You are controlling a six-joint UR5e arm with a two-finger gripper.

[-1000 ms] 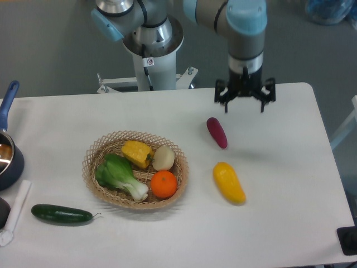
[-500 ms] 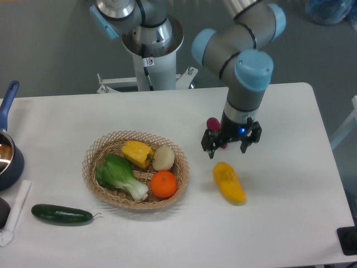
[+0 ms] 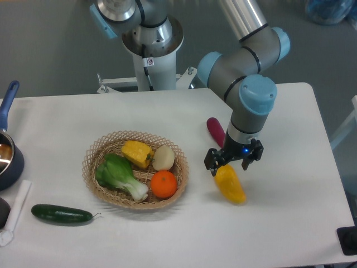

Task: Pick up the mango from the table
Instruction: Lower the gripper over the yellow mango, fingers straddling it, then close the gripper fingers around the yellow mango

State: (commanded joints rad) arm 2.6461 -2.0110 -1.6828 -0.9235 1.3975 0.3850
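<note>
My gripper grabs the mango by one tip of its long body (image 3: 225,172) next, to pick it off the white table.
The mango (image 3: 230,185) is a smooth yellow-orange fruit lying on the white table (image 3: 290,139), right of the basket. My gripper (image 3: 232,162) hangs open just above the mango's upper end, with one finger on each side of that end. The fingers are not closed on the fruit. The mango's top end is partly hidden by the gripper.
A dark red-purple vegetable (image 3: 215,131) lies just behind the gripper. A wicker basket (image 3: 135,170) holds a yellow pepper, an orange, a pale bulb and a green leafy vegetable. A cucumber (image 3: 61,214) lies at front left. A blue pot (image 3: 8,156) stands at the left edge.
The gripper has moved down and toward the front, from above the back of the table to just over the mango's upper end. The mango has not moved.
</note>
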